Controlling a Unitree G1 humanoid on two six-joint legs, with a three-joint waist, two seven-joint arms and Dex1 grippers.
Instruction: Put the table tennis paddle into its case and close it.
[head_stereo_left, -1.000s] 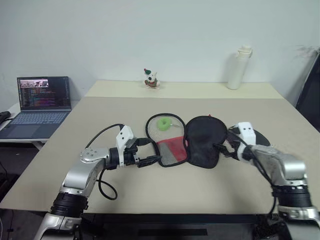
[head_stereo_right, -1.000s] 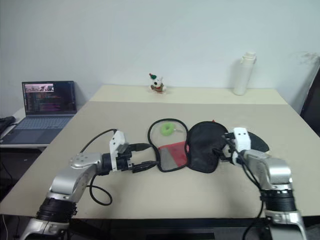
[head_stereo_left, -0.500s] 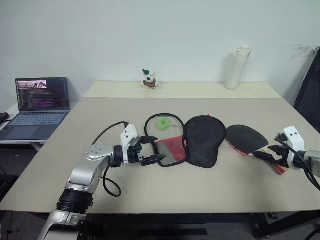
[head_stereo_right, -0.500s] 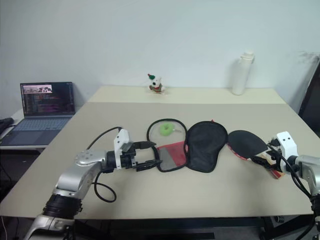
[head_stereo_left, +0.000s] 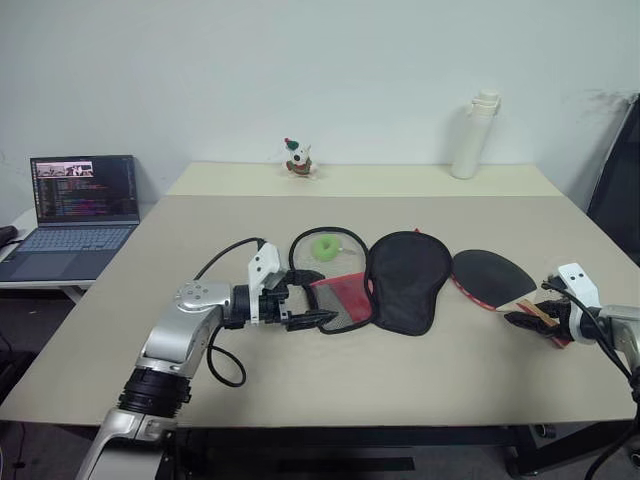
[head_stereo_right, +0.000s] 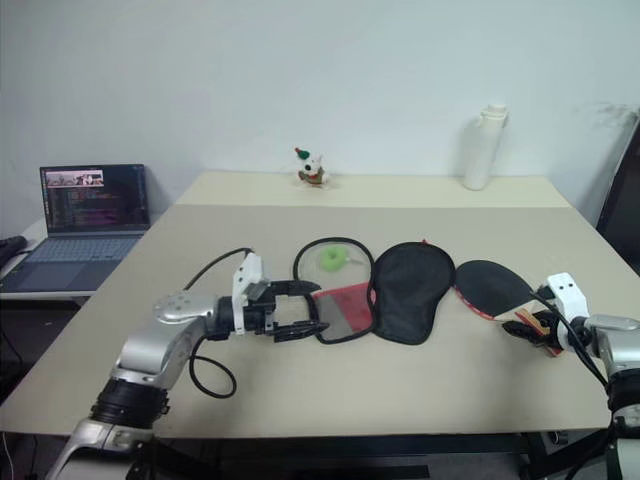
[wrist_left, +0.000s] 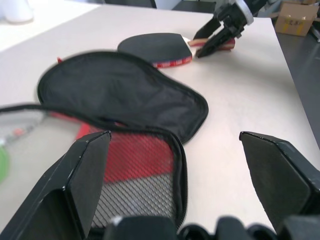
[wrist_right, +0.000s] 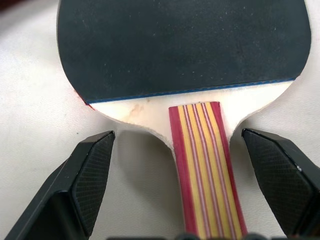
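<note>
My right gripper needs to close, as its fingers reach down beside the striped handle (wrist_right: 206, 170), near the paddle's pale wooden neck. Closing now would hold the paddle.
The case (head_stereo_left: 405, 280) lies unzipped and spread flat mid-table, its mesh-and-red half (head_stereo_left: 340, 298) on the left with a green ring-shaped trinket (head_stereo_left: 326, 247) in it. My left gripper (head_stereo_left: 325, 297) is open at that half's near rim; in the left wrist view the case (wrist_left: 125, 90) lies just past the fingers (wrist_left: 85, 170). To the right of the case the table tennis paddle (head_stereo_left: 490, 274) rests black face up. My right gripper (head_stereo_left: 535, 320) is open, and its striped handle (wrist_right: 205, 165) runs between the fingers (wrist_right: 87, 185), apart from both.
A white bottle (head_stereo_left: 472, 135) and a small figurine (head_stereo_left: 298, 157) stand on the far table. An open laptop (head_stereo_left: 80, 205) sits on a side desk at the left. A dark chair (head_stereo_left: 622, 170) is at the right edge.
My right arm has swung right, from the case's black half to the paddle's handle, and settled lower. The left gripper has edged slightly toward the case.
</note>
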